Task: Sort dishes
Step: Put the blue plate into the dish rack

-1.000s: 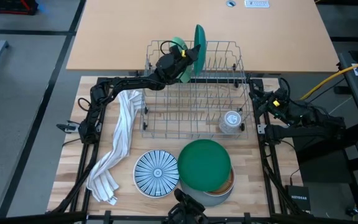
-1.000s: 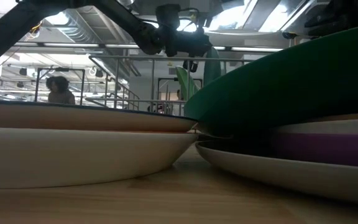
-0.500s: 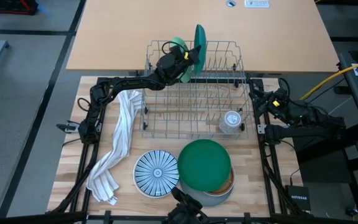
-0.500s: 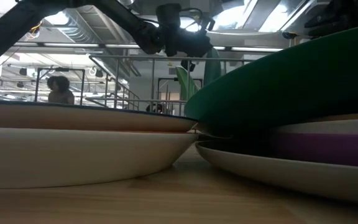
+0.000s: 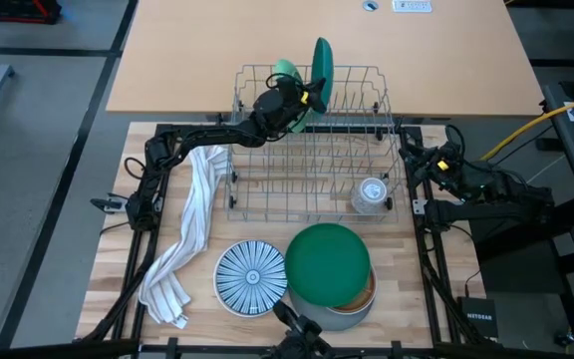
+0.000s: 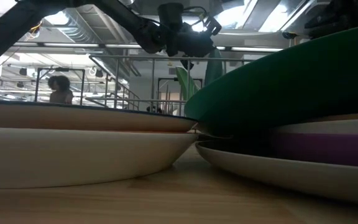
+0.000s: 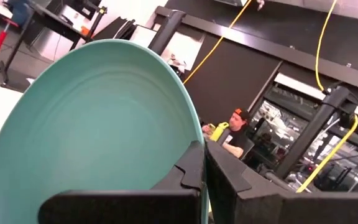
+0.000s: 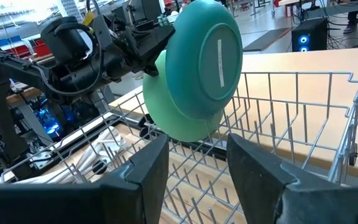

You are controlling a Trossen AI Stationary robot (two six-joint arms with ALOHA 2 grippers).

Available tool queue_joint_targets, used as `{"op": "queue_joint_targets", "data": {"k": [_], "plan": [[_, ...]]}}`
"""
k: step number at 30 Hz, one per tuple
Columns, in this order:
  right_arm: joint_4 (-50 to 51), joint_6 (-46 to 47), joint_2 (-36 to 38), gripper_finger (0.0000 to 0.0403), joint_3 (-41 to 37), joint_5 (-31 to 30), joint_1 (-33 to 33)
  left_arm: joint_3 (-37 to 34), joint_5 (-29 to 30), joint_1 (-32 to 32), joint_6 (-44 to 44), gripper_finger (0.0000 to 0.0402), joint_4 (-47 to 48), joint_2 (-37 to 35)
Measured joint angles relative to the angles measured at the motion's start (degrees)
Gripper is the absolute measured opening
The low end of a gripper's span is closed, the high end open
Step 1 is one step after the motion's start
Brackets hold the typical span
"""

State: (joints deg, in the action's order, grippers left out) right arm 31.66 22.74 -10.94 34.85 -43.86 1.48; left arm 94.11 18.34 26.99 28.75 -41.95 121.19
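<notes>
My left gripper needs to move about 5 cm across, toward the light green plate, and about 1 cm down to set the plate's lower edge among the wires before it opens, because the teal plate (image 5: 322,62) sticks up high past the rack's far edge.
My left gripper (image 5: 302,98) is shut on a teal plate (image 5: 322,62), which stands on edge over the far middle part of the wire dish rack (image 5: 312,189). In the right wrist view the plate (image 8: 207,59) shows its underside. A light green dish (image 8: 173,118) stands beside it, its lower edge down among the rack's wires. Near the table's front edge lie a blue-and-white striped plate (image 5: 251,277) and a dark green plate (image 5: 329,264) on top of a stack of dishes. My right gripper (image 8: 197,168) waits open at the table's right side. My left gripper pinches the teal plate's rim (image 7: 188,155) between its two fingers, one on each face. The fingers come roughly level from the table's left side. The plate stands nearly upright on edge above the rack; whether its lower edge touches the wires I cannot tell.
A small clear glass cup (image 5: 371,194) sits in the rack's right near corner. A white striped towel (image 5: 189,234) lies along the table's left side. A tan tabletop (image 5: 317,40) lies beyond the rack. People show in the room behind.
My left gripper has rolled about its own axis while staying in place over the rack. The teal plate has turned with it and now stands more nearly upright. My right arm has kept still.
</notes>
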Motion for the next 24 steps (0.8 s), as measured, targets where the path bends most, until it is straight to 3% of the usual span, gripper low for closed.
{"op": "queue_joint_targets", "data": {"k": [3, 10, 17, 24], "plan": [[0.0, 0.5, 0.0, 0.0166, 0.0, 0.5, 0.0, 0.0, 0.1, -0.1, -0.5, 0.0000, 0.0, 0.0], [-0.4, 1.5, -0.2, 0.0166, 0.0, 9.6, 0.0, 0.0, 0.1, -0.1, -1.4, 0.0000, 4.8, -1.9], [-1.3, 1.5, -0.2, 0.0166, 0.0, 9.9, 0.0, 0.0, 0.3, -0.1, -8.2, 0.0000, 13.9, -5.9], [-1.6, 2.6, -0.2, 0.0166, 0.0, 9.9, 0.0, 0.0, 0.2, 0.0, -8.2, 0.0000, 18.8, -6.5]]}}
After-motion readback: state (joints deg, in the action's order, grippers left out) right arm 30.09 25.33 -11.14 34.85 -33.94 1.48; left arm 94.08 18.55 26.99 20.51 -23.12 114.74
